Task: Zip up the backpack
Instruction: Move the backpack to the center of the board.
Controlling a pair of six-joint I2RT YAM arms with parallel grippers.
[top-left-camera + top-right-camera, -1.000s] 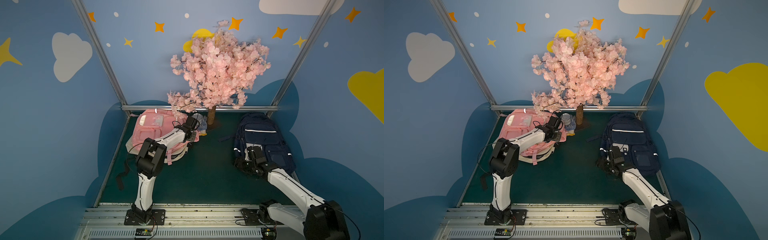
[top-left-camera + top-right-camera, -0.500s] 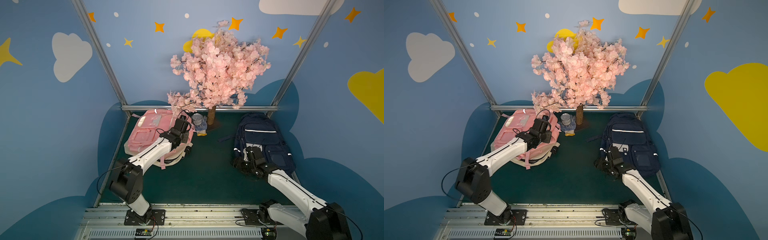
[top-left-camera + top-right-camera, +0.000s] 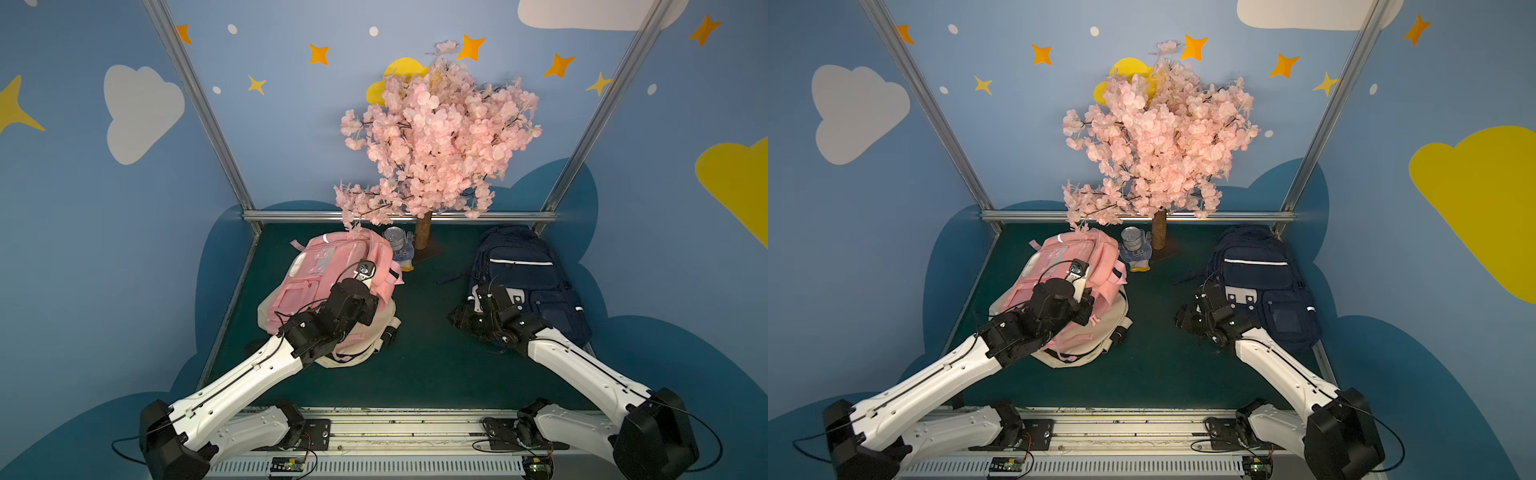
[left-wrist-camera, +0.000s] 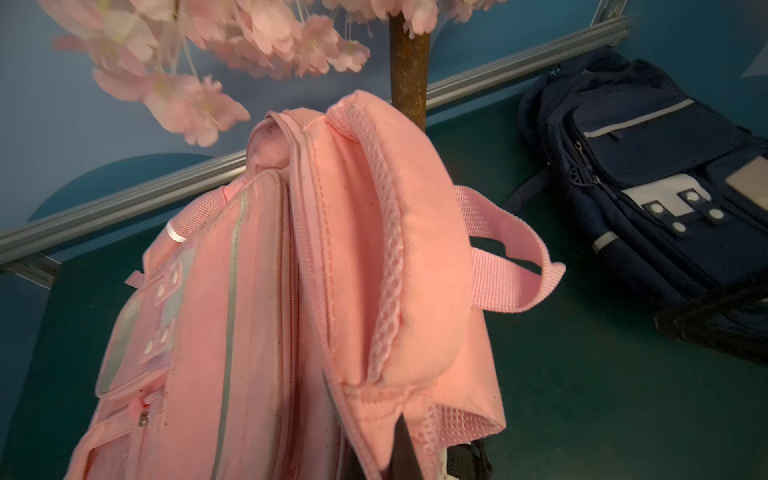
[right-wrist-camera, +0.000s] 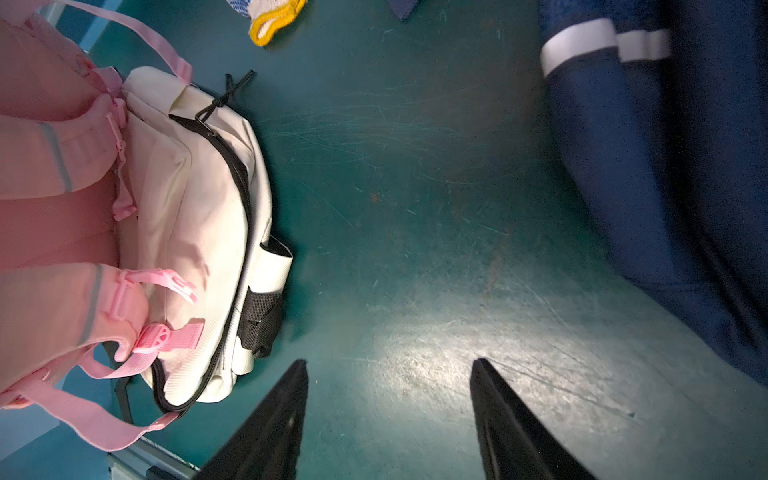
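The pink backpack needs to be spread flat for zipping. My right gripper will next grab the pink backpack's zip seam edge facing the navy backpack (image 3: 523, 274).
A pink backpack (image 3: 328, 270) lies on top of a cream backpack (image 3: 365, 340) at the left of the green floor. My left gripper (image 4: 399, 453) is shut on the pink backpack's padded strap fabric (image 4: 386, 374), with that side lifted toward the wrist. The pink backpack's zip seam (image 4: 291, 291) shows no clear gap. The cream backpack (image 5: 199, 187) has a black zipper (image 5: 239, 174). I cannot tell whether it is fully closed. A navy backpack (image 3: 523, 274) lies at the right. My right gripper (image 5: 390, 365) hangs open over bare floor beside it, holding nothing.
A pink blossom tree (image 3: 436, 137) stands at the back centre, its lower branches hanging over the pink backpack. A metal can (image 3: 394, 240) and a blue-and-yellow glove (image 3: 405, 262) sit by the trunk. An aluminium rail (image 3: 498, 216) bounds the back edge.
My left gripper has closed on the pink backpack. The left arm has drawn back toward the front, pulling the pack with it. The right arm has hardly moved.
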